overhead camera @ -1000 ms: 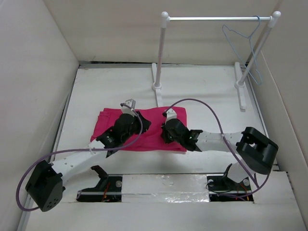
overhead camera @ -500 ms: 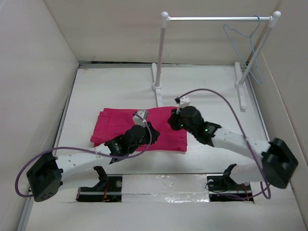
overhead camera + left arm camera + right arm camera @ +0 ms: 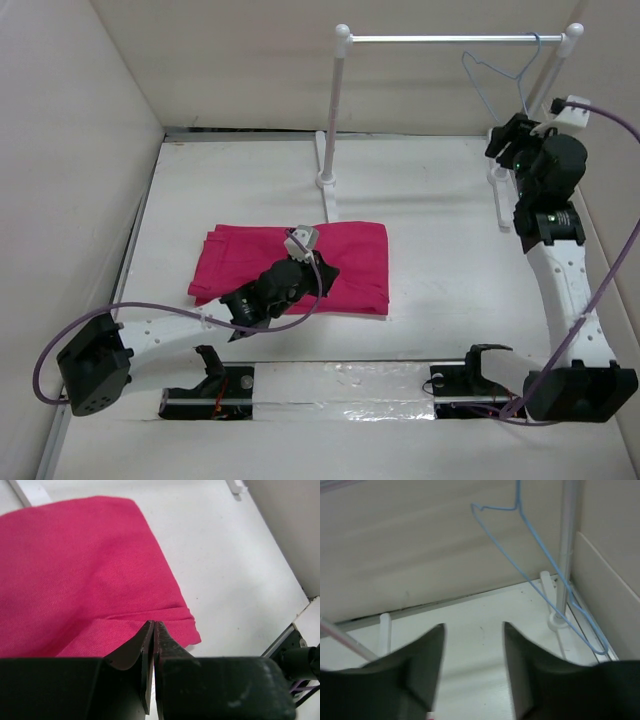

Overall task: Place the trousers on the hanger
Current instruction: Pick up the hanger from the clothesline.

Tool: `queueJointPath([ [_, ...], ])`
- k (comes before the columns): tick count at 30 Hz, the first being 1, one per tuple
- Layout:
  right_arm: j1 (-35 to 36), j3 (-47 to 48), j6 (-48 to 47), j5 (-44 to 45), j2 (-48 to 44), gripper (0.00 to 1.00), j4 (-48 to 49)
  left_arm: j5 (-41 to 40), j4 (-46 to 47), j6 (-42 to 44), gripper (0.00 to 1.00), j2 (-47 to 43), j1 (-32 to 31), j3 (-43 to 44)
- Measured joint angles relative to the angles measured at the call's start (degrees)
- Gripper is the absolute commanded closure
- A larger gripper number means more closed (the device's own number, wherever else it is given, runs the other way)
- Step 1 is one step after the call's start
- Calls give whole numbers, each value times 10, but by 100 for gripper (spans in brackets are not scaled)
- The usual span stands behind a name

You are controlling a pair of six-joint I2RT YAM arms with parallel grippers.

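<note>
My right gripper picks up the hanger (image 3: 490,72) by its near sloping side next. The hanger's hook and neck stay free for my left gripper to take hold of the hanger there.
The magenta trousers (image 3: 355,250) lie folded flat on the white table, in the middle. My left gripper (image 3: 327,272) hovers low over their near right corner. In the left wrist view its jaws (image 3: 153,626) are shut tip to tip above the trousers (image 3: 75,570), with no cloth showing between them. The pale-blue wire hanger (image 3: 490,72) hangs from the right end of the rack's bar. My right gripper (image 3: 506,140) is raised at the back right, just below and beside the hanger. Its fingers stand open and empty (image 3: 473,626), with the hanger (image 3: 540,547) ahead and to the right.
The white-posted rack with a silver bar (image 3: 455,39) stands across the back of the table, its feet (image 3: 327,170) on the surface. The right post (image 3: 565,555) is close to my right gripper. Pale walls enclose the table on three sides.
My right gripper left the trousers, swung up to the back right beside the hanger and opened. My left gripper slid right along the trousers' near edge and closed fully.
</note>
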Motion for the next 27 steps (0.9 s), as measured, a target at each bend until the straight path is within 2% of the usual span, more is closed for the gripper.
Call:
queueJointPath([
  [1, -19, 13, -7, -8, 15, 24, -3, 2, 8, 8, 100, -5, -1, -1],
  [5, -79, 64, -28, -54, 82, 23, -17, 5, 26, 36, 98, -30, -6, -7],
  [9, -133, 99, -39, -109, 151, 23, -21, 17, 29, 55, 79, -42, -6, -9],
  [12, -167, 133, -50, -153, 205, 23, -31, 24, 28, 61, 72, -56, -6, -17],
  [22, -196, 201, -89, -208, 277, 27, -67, 28, 26, 62, 72, -93, -6, -22],
  [27, -196, 228, -110, -232, 311, 38, -78, 29, 26, 62, 72, -92, -6, -22],
])
